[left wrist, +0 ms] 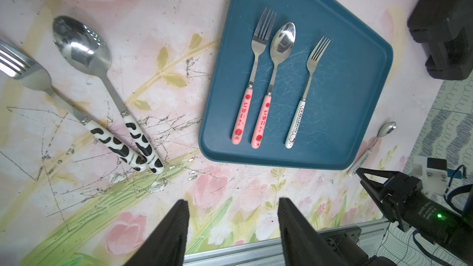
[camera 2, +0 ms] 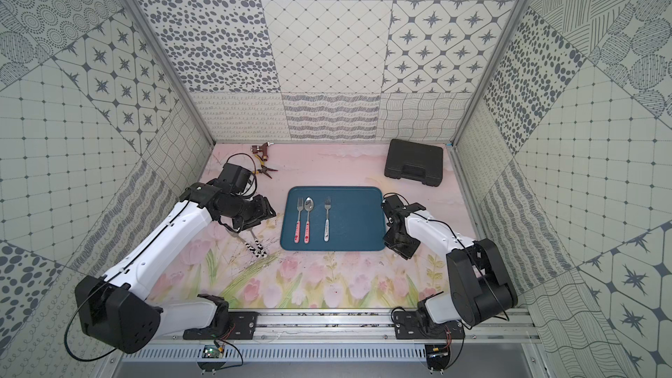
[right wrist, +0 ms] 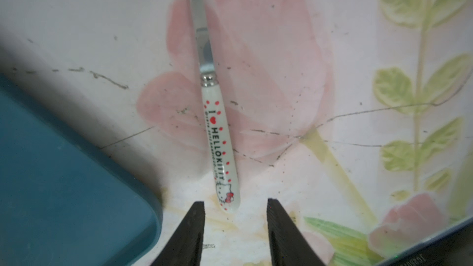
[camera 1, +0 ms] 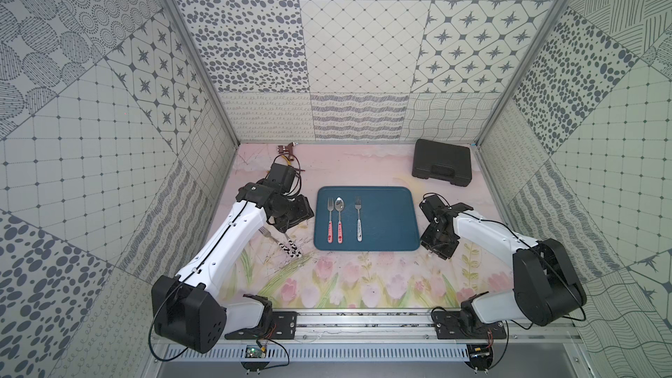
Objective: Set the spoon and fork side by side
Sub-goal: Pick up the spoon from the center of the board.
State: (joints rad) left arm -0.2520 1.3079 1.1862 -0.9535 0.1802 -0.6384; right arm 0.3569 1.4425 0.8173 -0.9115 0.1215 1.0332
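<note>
My right gripper grabs the white spoon's handle end along its long sides next, with the bowl pointing away, to set it beside the matching fork.
A white Hello Kitty spoon lies on the table just right of the blue tray. My right gripper hangs open over the end of its handle, one fingertip on either side and neither touching it. The matching white fork lies on the tray, apart from a pink strawberry fork and spoon lying close together. Left of the tray, my left gripper is open and holds nothing. In both top views the right arm hides the white spoon.
A cow-patterned spoon and fork lie together on the table left of the tray. A black case sits at the back right. Pliers and a small clamp lie at the back left. Patterned walls close three sides.
</note>
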